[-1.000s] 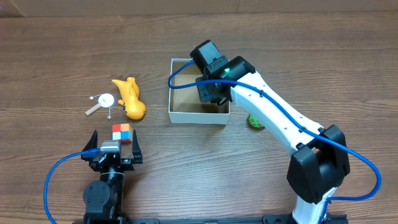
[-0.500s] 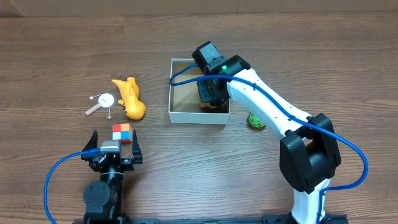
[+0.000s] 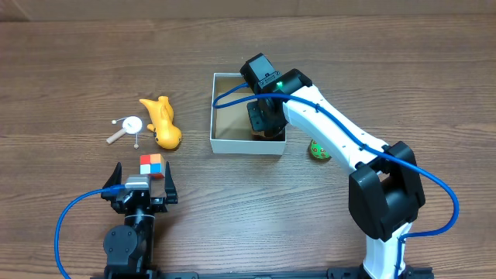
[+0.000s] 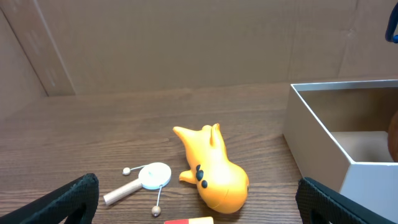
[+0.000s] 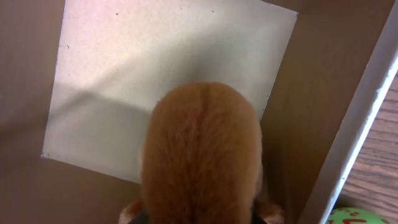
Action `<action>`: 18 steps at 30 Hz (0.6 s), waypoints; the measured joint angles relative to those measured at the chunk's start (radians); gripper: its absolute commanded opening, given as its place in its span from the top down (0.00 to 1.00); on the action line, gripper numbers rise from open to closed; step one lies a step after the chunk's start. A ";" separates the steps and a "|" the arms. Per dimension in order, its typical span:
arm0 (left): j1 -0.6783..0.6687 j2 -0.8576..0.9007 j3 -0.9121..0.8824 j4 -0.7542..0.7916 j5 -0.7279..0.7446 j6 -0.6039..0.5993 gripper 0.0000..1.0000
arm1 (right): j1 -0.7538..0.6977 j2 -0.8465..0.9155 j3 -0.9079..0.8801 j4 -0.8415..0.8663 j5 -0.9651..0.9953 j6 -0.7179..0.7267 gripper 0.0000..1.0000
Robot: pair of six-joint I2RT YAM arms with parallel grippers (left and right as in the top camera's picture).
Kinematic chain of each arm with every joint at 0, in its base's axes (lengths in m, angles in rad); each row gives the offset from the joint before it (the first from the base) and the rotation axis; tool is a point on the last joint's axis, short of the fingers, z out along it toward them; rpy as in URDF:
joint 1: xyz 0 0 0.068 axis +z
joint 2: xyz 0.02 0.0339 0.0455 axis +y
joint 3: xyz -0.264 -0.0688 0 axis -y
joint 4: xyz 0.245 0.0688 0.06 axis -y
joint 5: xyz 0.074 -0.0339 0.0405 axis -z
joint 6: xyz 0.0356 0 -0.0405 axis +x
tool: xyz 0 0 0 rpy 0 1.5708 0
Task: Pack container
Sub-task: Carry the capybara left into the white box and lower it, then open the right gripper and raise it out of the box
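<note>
I need to open my right gripper and let go now, because the brown plush toy (image 5: 202, 155) hangs below the container's rim, within the container's sides and over the bottom of the container.
The container (image 3: 246, 145) is a square box with white walls and a brown floor, also seen in the left wrist view (image 4: 317, 134) and the right wrist view (image 5: 155, 74). My right gripper (image 3: 263, 124) reaches down into its front right corner, shut on a furry brown plush toy (image 5: 202, 155) held just above the floor. My left gripper (image 3: 142, 182) is open and empty at the table's front left, its fingers at the edges of the left wrist view (image 4: 196, 199).
A yellow whale-like toy (image 3: 163, 124) (image 4: 214, 171) and a small white rattle drum (image 3: 128, 126) (image 4: 146, 180) lie left of the container. A coloured cube (image 3: 153, 165) sits at my left gripper. A green ball (image 3: 318, 149) (image 5: 351, 216) lies right of the container.
My right gripper has moved down and slightly forward into the container with the plush toy. The left arm has not moved.
</note>
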 measured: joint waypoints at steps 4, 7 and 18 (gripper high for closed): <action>0.000 0.000 0.000 0.000 0.000 0.000 0.00 | 0.000 0.000 0.000 0.000 -0.002 0.004 0.27; 0.000 0.000 0.000 0.000 0.000 0.000 0.00 | 0.000 0.000 0.000 0.000 -0.006 0.003 0.20; 0.000 0.000 0.000 0.000 0.000 0.000 0.00 | 0.000 0.000 0.024 -0.023 -0.013 0.003 0.19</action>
